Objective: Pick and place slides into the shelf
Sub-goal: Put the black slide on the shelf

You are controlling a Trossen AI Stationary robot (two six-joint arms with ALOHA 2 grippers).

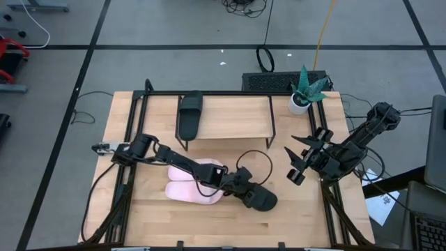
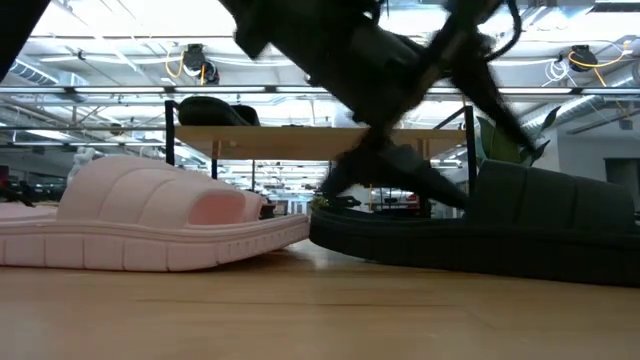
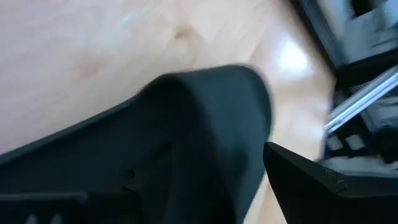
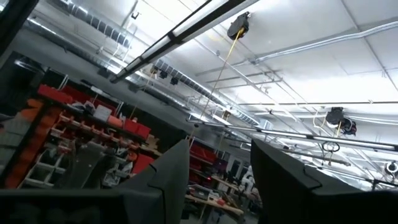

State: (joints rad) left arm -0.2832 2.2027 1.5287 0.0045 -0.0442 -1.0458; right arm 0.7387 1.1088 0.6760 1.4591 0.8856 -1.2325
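My left gripper grabs the black slide by its strap (image 3: pixel 205 186) next, to set the slide on the shelf.
One black slide (image 1: pixel 189 115) lies on the shelf's (image 1: pixel 237 115) wooden top, toward its left end. Two pale pink slides (image 1: pixel 194 187) lie side by side on the tabletop; one pink slide (image 2: pixel 150 225) shows at the left of the low view. The second black slide (image 1: pixel 263 201) (image 2: pixel 490 232) lies just right of them, near the table's near edge. My left gripper (image 1: pixel 244 187) (image 2: pixel 385 185) is down on this slide, which fills the space between its fingers (image 3: pixel 174 174). My right gripper (image 1: pixel 298 166) (image 4: pixel 217 180) hangs open above the table's right side and touches nothing. My left gripper has the black slide between its two fingers, at the end nearest the pink slides (image 1: pixel 248 192). The fingers come slanting down from the table's left. One finger (image 3: pixel 305 177) lies against the slide's dark side (image 3: pixel 249 143). The slide's sole (image 2: pixel 480 262) looks to be on the tabletop.
A potted plant (image 1: pixel 301 97) stands at the table's far right corner, beside the shelf. The shelf's black legs (image 1: pixel 270 136) come down onto the tabletop. Bare wood (image 1: pixel 286 209) lies right of the black slide. A keyboard (image 1: pixel 279 81) sits beyond the far edge.
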